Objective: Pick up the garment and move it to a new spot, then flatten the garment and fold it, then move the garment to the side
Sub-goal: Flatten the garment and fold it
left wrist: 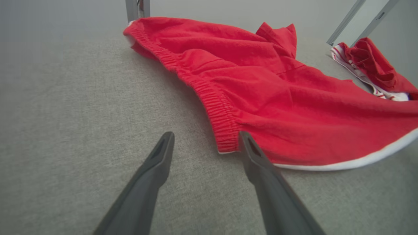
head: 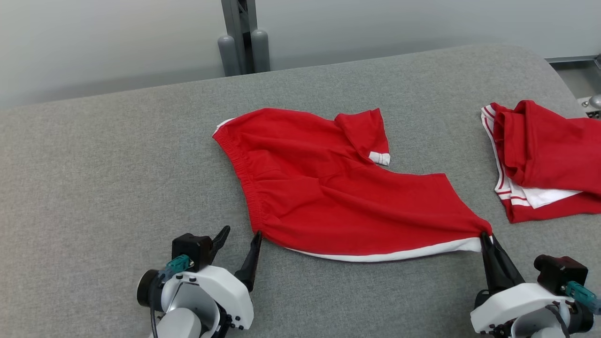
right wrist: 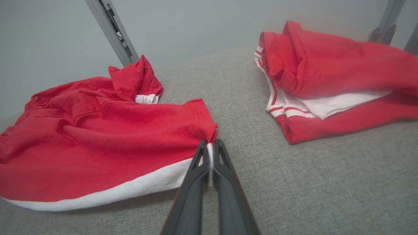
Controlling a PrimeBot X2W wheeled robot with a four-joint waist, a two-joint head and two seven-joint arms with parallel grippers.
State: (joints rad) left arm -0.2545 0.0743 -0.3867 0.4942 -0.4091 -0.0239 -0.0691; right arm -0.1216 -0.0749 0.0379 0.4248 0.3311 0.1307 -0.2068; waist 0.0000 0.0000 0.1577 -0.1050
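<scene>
The waistband corner (head: 258,227) of the shorts, beside the white stripe, has its ribbed edge (head: 250,194) standing up while the rest lies slack. My left gripper will grab the shorts there next.
A pair of red shorts (head: 328,188) with a white side stripe lies spread on the grey table, waistband to the left, one leg folded over at the top. My right gripper (head: 486,237) is shut on the shorts' near right corner (right wrist: 209,143), pinching the hem. My left gripper (head: 242,234) is open, its fingers (left wrist: 258,163) flanking bare table just short of the waistband's near end (left wrist: 225,143); the right finger touches the cloth's edge.
A second red and white garment (head: 544,159) lies bunched at the table's right edge, also seen from the right wrist as a red pile (right wrist: 329,78). A grey metal post (head: 242,37) stands behind the table (head: 94,164). Bare cloth surface stretches to the left.
</scene>
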